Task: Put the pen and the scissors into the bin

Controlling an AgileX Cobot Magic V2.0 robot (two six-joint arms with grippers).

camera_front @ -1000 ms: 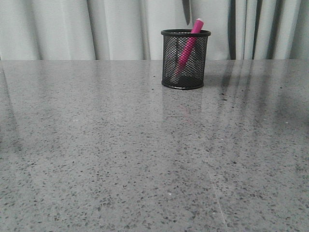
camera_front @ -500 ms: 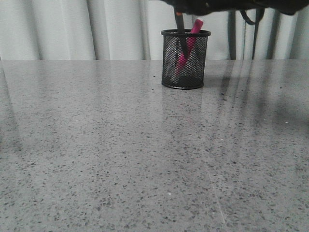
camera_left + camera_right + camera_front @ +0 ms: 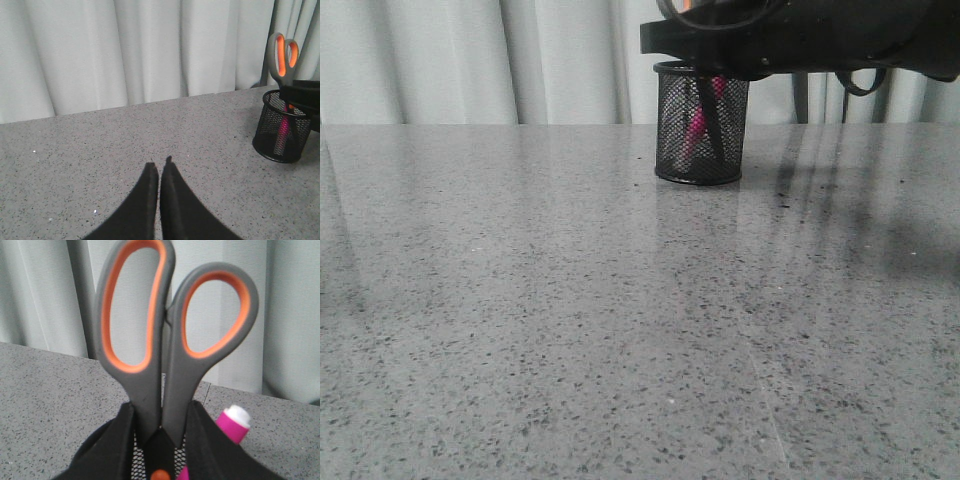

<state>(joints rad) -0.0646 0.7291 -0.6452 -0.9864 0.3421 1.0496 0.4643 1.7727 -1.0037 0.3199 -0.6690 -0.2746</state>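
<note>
The scissors have their dark blades down inside the black mesh bin (image 3: 670, 120). The scissors would settle in the bin if my right gripper opened now.
The black mesh bin (image 3: 670, 120) stands at the back of the table. The pink pen (image 3: 696, 127) leans inside it. My right gripper (image 3: 705, 50) is just above the bin's rim, shut on the scissors, whose dark blades (image 3: 708, 115) reach down inside the bin. In the right wrist view the gripper (image 3: 160, 435) clamps the scissors (image 3: 167, 365) below the grey-and-orange handles, with the pen's white tip (image 3: 236, 416) beside them. My left gripper (image 3: 159, 167) is shut and empty over bare table. Its view also shows the bin (image 3: 272, 135) and the scissors' handles (image 3: 273, 52).
Pale curtains (image 3: 470, 60) hang behind the table's back edge, close behind the bin. The speckled grey tabletop (image 3: 620, 320) stretches from the bin to the near edge. My right arm (image 3: 880, 35) spans the upper right of the front view.
My right arm has come down into the front view with the scissors. Their blades have gone from above the rim to deep inside the bin, beside the pen.
</note>
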